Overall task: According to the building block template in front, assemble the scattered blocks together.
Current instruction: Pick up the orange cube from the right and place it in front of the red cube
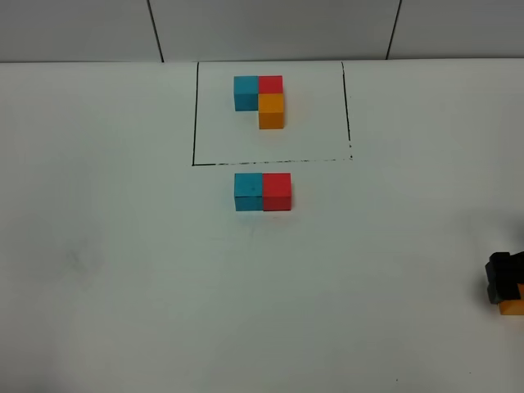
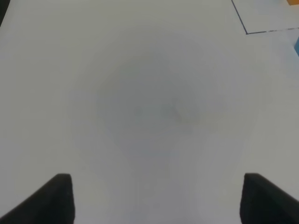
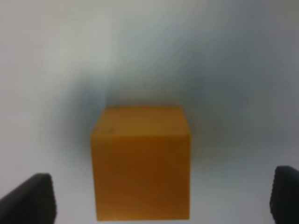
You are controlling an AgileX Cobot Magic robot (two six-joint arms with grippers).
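Note:
The template's L needs completing beside the red cube [image 1: 277,191], so I will next grab the orange cube [image 1: 512,308] by its two opposite sides with my right gripper.
The building block template [image 1: 260,100], a blue, red and orange L, sits inside the black drawn rectangle [image 1: 194,115] at the back. Just in front of that frame, the scattered blue cube [image 1: 248,191] and red cube [image 1: 277,191] stand side by side, touching. The scattered orange cube [image 1: 512,308] [image 3: 141,161] rests at the far right edge. My right gripper [image 1: 501,282] [image 3: 159,196] is open around it, with a clear gap on each side of the cube. My left gripper [image 2: 156,193] is open over bare table, with nothing between its fingers.
The white table [image 1: 123,270] is bare to the left and in front of the cubes. A corner of the drawn rectangle [image 2: 246,32] shows in the left wrist view. A wall with dark seams [image 1: 155,33] runs behind the table.

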